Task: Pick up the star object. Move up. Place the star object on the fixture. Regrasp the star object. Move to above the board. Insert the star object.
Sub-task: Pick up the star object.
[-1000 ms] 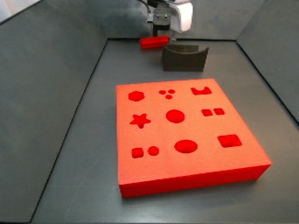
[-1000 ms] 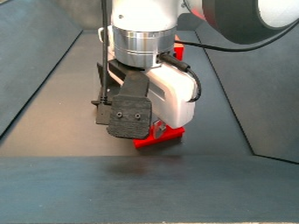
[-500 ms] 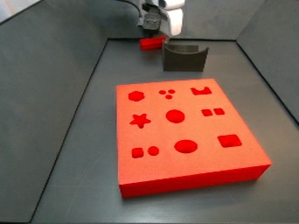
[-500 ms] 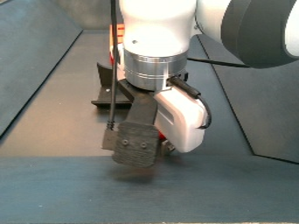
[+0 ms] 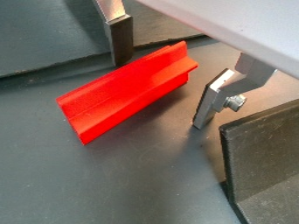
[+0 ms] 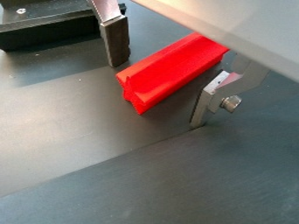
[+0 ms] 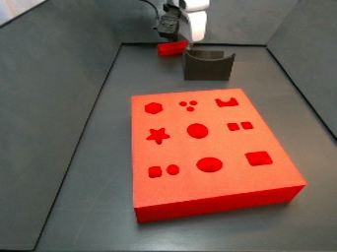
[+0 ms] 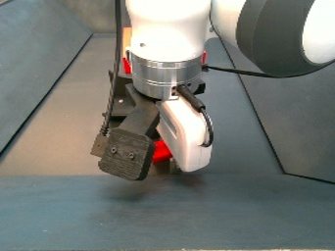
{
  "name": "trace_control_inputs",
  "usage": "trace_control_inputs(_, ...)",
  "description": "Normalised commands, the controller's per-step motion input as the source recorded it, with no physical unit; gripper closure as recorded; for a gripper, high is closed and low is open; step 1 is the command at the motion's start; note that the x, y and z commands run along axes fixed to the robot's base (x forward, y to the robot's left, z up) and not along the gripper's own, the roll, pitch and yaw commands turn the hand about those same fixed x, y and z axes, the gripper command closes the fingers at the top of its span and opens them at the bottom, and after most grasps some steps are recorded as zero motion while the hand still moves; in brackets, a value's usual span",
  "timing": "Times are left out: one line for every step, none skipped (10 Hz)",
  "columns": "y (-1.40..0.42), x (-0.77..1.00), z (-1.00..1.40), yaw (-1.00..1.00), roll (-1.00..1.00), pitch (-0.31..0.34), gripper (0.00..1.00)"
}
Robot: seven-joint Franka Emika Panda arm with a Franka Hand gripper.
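Observation:
My gripper is going to the red star object next. It will grab the star across its long ridged body (image 7: pixel 170 49), to set it on the fixture (image 7: pixel 207 64).
The star object (image 5: pixel 128 92) is a long red bar with a star-shaped end and lies flat on the dark floor. It also shows in the wrist view (image 6: pixel 170 72) and in the side view (image 7: pixel 171 46). My gripper (image 5: pixel 167 72) is open and low over it, one finger on each side, with a gap at the silver finger (image 5: pixel 216 101). The gripper also shows in the wrist view (image 6: pixel 163 70) and the side view (image 7: pixel 175 28). The fixture (image 7: pixel 207 64) stands just beside the star object. The red board (image 7: pixel 211 148), with its shaped holes, lies nearer the front.
The fixture's dark wall (image 5: pixel 263 166) stands close to one finger; it also shows in the wrist view (image 6: pixel 47 22). In a side view the wrist's camera mount (image 8: pixel 131 152) hides most of the star object (image 8: pixel 160 153). Grey walls close in the floor.
My gripper has come down from above until its fingers stand on either side of the star object, and the wrist has turned a little. The star object has not moved.

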Motion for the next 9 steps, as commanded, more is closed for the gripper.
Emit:
trace_control_inputs(0.00,0.00,0.00,0.00,0.00,0.000,0.00)
trace_control_inputs(0.00,0.00,0.00,0.00,0.00,0.000,1.00)
trace_control_inputs(0.00,0.00,0.00,0.00,0.00,0.000,1.00)
trace_control_inputs(0.00,0.00,0.00,0.00,0.00,0.000,1.00)
trace_control_inputs(0.00,0.00,0.00,0.00,0.00,0.000,1.00)
trace_control_inputs(0.00,0.00,0.00,0.00,0.00,0.000,1.00)
trace_control_inputs(0.00,0.00,0.00,0.00,0.00,0.000,1.00)
trace_control_inputs(0.00,0.00,0.00,0.00,0.00,0.000,1.00)
trace_control_inputs(0.00,0.00,0.00,0.00,0.00,0.000,1.00)
